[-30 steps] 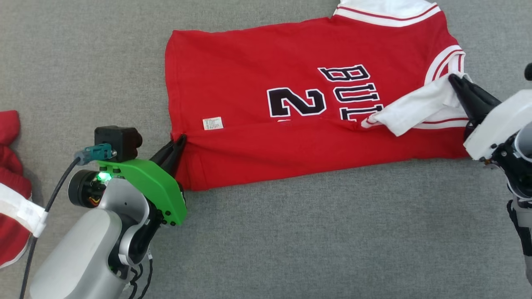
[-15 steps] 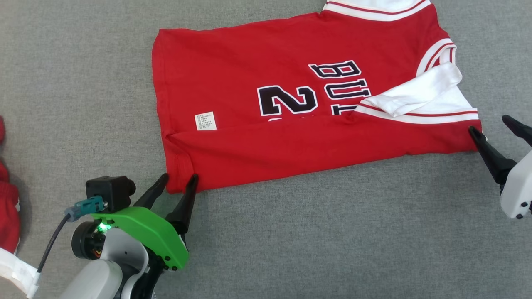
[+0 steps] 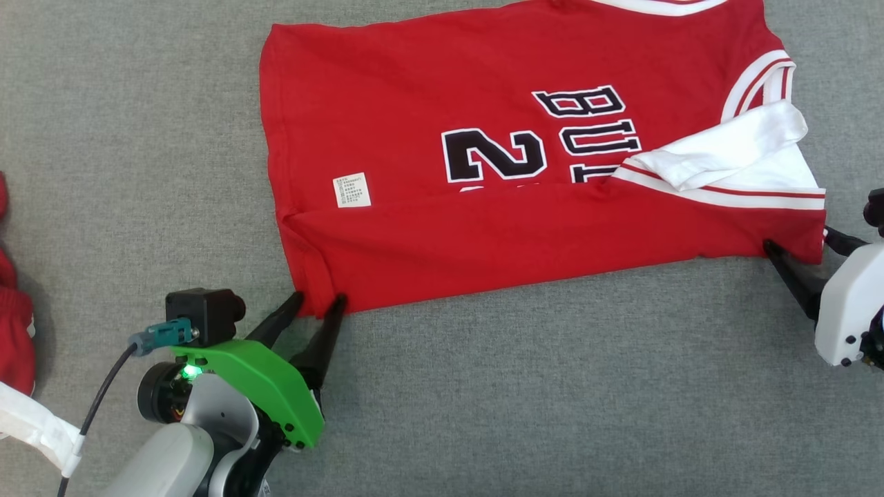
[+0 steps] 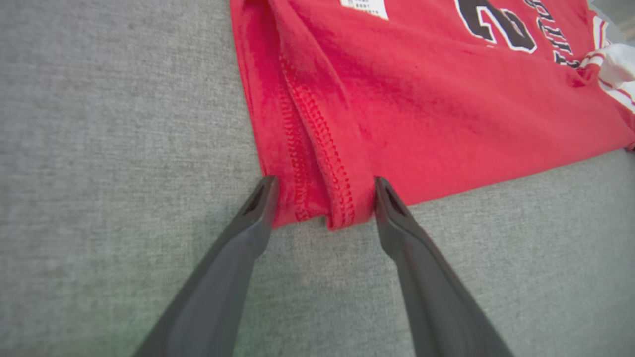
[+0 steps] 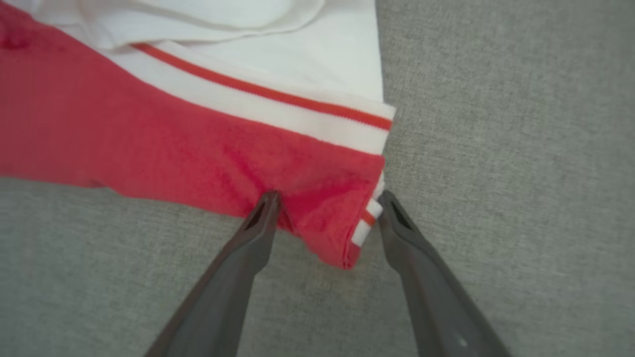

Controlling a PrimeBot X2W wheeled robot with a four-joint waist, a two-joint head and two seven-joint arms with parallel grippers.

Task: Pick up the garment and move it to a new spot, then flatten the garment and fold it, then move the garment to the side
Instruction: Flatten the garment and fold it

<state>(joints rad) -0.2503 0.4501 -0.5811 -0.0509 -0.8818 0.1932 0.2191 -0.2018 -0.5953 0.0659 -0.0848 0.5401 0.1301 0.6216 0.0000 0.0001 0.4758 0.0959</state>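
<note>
My left gripper takes hold of the folded jersey by its stitched hem corner point(image 3: 319, 301) next, to shift it across the grey cloth point(image 3: 530, 389).
The garment point(image 3: 483, 228) is a red jersey with white trim and dark lettering, lying flat on the grey cloth surface point(image 3: 552, 386) with its near edge folded up over itself. My left gripper point(image 3: 318, 298) stands open, its two fingers either side of the garment's near left corner. The left wrist view shows that stitched hem corner point(image 4: 317, 198) between the open fingers of the left gripper point(image 4: 325, 183). My right gripper point(image 3: 798, 238) is open too, straddling the near right corner. In the right wrist view the red and white corner point(image 5: 342, 218) sits loose between the right gripper point(image 5: 329, 196) fingers.
Another red and white piece of clothing point(image 3: 14, 324) lies at the left edge, close to my left arm and its cable point(image 3: 103, 393). Grey surface stretches along the near side and to the left of the garment.
Both grippers have opened and let go of the garment, the left from the hem, the right from the white sleeve. Both drew back to the near corners. The head camera has shifted a little.
</note>
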